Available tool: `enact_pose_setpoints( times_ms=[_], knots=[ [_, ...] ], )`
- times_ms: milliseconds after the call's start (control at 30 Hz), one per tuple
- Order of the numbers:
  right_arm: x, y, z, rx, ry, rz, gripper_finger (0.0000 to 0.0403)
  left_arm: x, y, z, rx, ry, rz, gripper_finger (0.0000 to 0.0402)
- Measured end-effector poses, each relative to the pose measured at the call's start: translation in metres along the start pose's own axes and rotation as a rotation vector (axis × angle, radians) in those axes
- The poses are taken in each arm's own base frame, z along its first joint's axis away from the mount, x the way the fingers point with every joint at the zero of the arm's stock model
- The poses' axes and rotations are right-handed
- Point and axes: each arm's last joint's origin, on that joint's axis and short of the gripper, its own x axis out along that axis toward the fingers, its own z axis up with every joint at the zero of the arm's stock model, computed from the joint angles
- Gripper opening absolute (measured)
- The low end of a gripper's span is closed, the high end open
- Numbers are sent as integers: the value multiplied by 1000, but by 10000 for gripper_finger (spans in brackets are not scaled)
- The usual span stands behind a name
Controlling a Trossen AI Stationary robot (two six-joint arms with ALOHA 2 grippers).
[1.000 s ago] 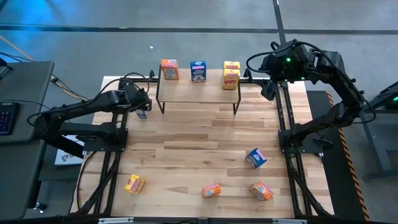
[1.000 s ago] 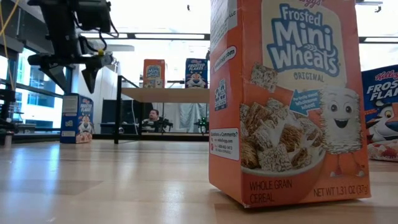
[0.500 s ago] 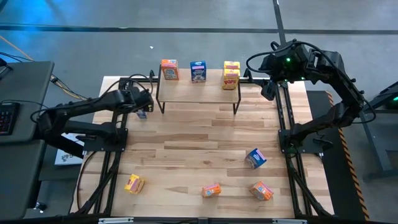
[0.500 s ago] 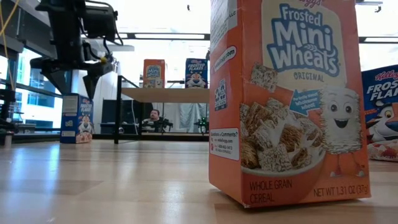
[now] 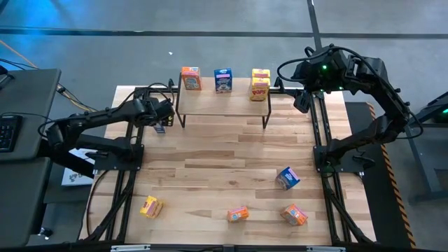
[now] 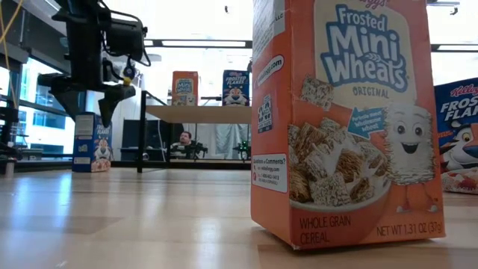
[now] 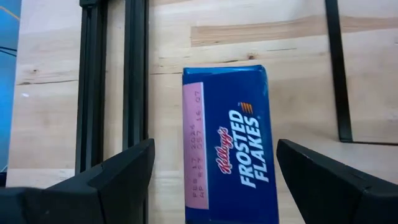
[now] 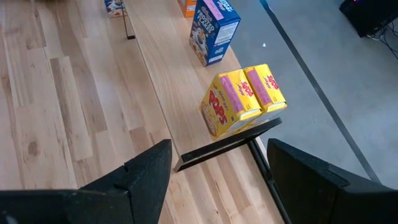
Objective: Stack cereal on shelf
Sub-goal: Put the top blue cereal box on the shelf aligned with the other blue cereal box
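The blue cereal box needs my left gripper to grab it next by the long sides of its Frosted Flakes end (image 7: 230, 155) to stack it on the shelf.
An upright blue cereal box (image 7: 230, 146) stands on its base on the table left of the shelf (image 5: 222, 103); it also shows in the low view (image 6: 92, 142). My left gripper (image 7: 214, 149) hangs open just above it, one finger on each side, touching nothing. On the shelf stand an orange box (image 5: 190, 78), a blue box (image 5: 223, 80) and two yellow boxes (image 8: 242, 102). My right gripper (image 8: 217, 158) waits open, high beyond the shelf's right end (image 5: 302, 101).
Near the table's front lie a yellow box (image 5: 150, 206), two orange boxes (image 5: 238, 214) (image 5: 295, 214) and a blue box (image 5: 288, 178). The orange one (image 6: 343, 119) fills the low view. Black frame rails (image 7: 112, 81) run beside the blue box.
My left gripper has come down, closing in over the upright blue box beside the shelf. Its fingers have stayed open. The box has not moved.
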Motion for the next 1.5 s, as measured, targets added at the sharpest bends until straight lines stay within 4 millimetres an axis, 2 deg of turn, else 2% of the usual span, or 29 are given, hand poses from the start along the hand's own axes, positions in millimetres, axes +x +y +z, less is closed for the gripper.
enact_pose_setpoints(
  times_ms=[500,1167,1500],
  knots=[
    [0,0,0,1,0,0,257,0,0,0,48,6,-6,236],
    [0,0,3,9,-28,-4,257,-1,-1,-1,153,52,-47,190],
    [0,0,3,14,-28,-4,257,-25,1,13,205,22,-131,177]
  ],
)
